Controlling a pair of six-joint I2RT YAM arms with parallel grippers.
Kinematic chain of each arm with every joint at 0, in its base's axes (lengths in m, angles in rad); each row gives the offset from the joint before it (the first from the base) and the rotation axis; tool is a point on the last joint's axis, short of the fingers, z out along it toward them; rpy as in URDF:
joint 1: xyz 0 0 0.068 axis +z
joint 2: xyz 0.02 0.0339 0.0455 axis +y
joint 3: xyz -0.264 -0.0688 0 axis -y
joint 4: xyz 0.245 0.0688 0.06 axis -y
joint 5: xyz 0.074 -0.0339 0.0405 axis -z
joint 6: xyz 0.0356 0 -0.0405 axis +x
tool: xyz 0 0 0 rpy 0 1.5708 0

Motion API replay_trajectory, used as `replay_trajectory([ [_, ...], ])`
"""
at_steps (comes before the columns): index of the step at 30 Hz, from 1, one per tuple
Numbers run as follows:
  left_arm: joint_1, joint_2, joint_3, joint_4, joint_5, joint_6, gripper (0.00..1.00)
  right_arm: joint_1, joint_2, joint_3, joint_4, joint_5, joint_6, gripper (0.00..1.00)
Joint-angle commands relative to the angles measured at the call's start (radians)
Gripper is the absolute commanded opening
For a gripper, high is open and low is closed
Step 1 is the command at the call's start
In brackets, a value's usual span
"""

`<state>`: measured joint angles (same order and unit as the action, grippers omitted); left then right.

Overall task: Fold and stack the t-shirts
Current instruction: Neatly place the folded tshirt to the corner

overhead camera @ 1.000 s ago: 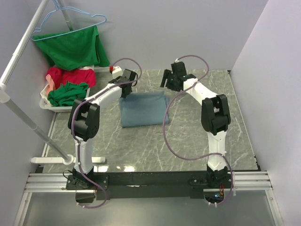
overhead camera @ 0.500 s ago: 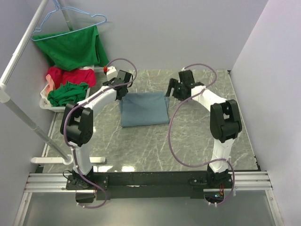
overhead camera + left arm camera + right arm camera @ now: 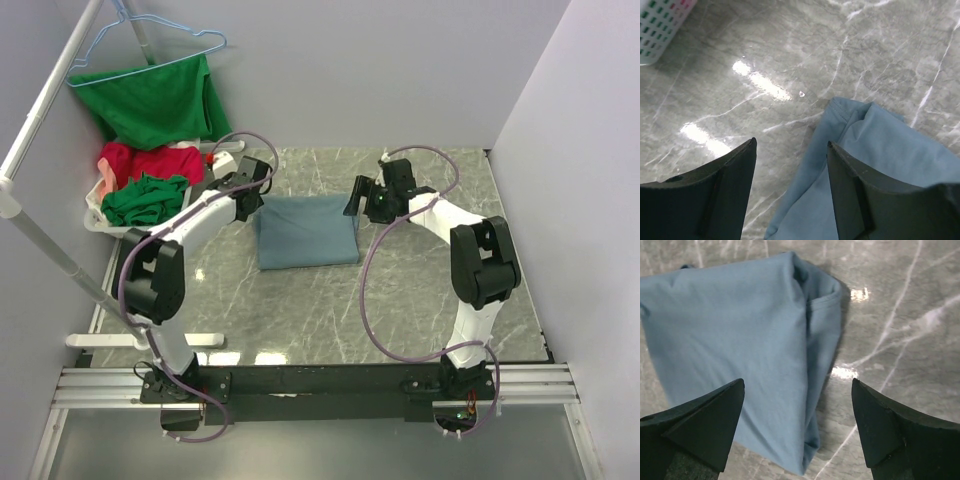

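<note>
The right gripper grabs the grey-blue t-shirt by its folded edge farthest from the basket (image 3: 813, 375) next, to stack the t-shirt still folded.
A dusty grey-blue t-shirt (image 3: 305, 230) lies folded into a rectangle on the marble table top. My left gripper (image 3: 243, 196) hovers at its far left corner, open. In the left wrist view the left gripper (image 3: 791, 142) straddles the shirt's (image 3: 890, 150) left edge with nothing pinched. My right gripper (image 3: 362, 196) is at the far right corner, wide open. In the right wrist view the right gripper (image 3: 798, 381) spans the shirt's (image 3: 730, 325) folded right edge. A red t-shirt (image 3: 145, 160) and a dark green t-shirt (image 3: 145, 197) lie in the basket.
A white basket (image 3: 100, 222) stands at the table's left rim, its corner in the left wrist view as a basket (image 3: 660, 25). A green shirt (image 3: 155, 100) hangs on a blue hanger (image 3: 150, 45) from a white rail (image 3: 45, 130). Grey walls close in the back and right.
The left gripper slid left and nearer, off the shirt's far left corner, and opened a little. The right gripper came down to the shirt's right edge and opened wide.
</note>
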<state>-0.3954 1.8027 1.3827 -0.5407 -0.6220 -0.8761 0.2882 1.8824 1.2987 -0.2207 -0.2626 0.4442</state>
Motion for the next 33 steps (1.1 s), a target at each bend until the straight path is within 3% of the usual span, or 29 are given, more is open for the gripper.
replay_trajectory([
  [1,0.012,-0.088,-0.017,-0.024,0.010,-0.030,0.63,0.005,0.003,-0.010,0.058,-0.052,-0.002,0.92],
  [22,0.064,-0.267,-0.114,-0.067,0.056,-0.066,0.65,0.023,0.136,-0.007,0.084,-0.110,0.028,0.90],
  [33,0.087,-0.304,-0.136,-0.065,0.065,-0.055,0.66,0.068,0.216,0.034,0.087,-0.178,0.050,0.72],
])
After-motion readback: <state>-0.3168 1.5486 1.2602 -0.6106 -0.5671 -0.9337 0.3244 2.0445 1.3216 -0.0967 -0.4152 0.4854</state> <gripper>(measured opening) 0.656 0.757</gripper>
